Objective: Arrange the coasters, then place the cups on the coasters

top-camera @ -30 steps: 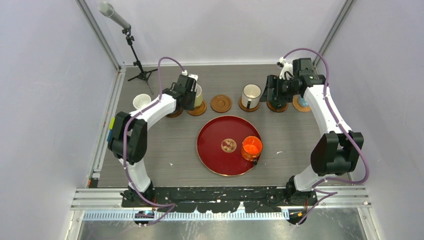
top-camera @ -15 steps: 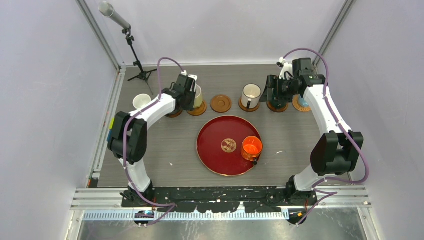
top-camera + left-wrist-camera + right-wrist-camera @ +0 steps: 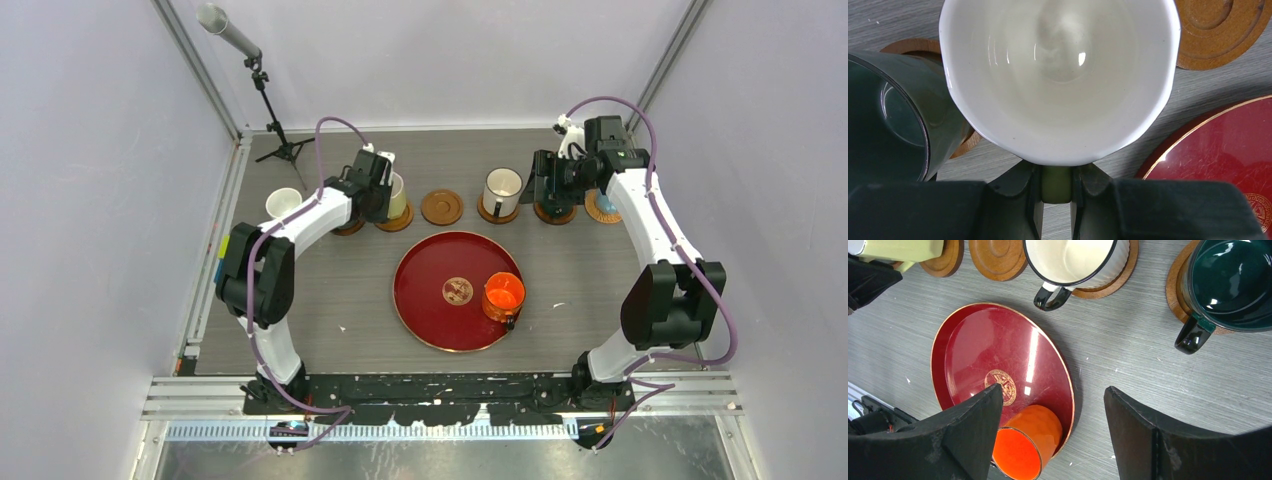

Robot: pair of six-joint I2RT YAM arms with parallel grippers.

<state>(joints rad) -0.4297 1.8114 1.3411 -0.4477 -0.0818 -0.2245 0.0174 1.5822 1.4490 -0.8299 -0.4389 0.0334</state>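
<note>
The pale yellow cup [image 3: 1058,75] is upright over its coaster, and the coaster's edge shows beside the cup's base, so the cup would land. My left gripper should open.
My left gripper [image 3: 1056,192] is shut on the handle of the pale yellow cup [image 3: 1058,75], which sits over a coaster [image 3: 394,218] in the back row. Beside it a dark grey-green cup [image 3: 893,120] stands on a coaster [image 3: 913,46]. My right gripper [image 3: 1053,390] hangs open and empty above the table, next to the dark teal cup [image 3: 1233,285] on its coaster [image 3: 1173,290]. The orange cup [image 3: 1028,445] stands in the red tray [image 3: 978,350]. One coaster [image 3: 441,207] lies bare between the yellow cup and the cream cup [image 3: 502,190].
A white cup [image 3: 283,203] stands at the far left of the row and a light blue cup [image 3: 605,207] at the far right, partly hidden by the right arm. A microphone stand [image 3: 270,120] is at the back left corner.
</note>
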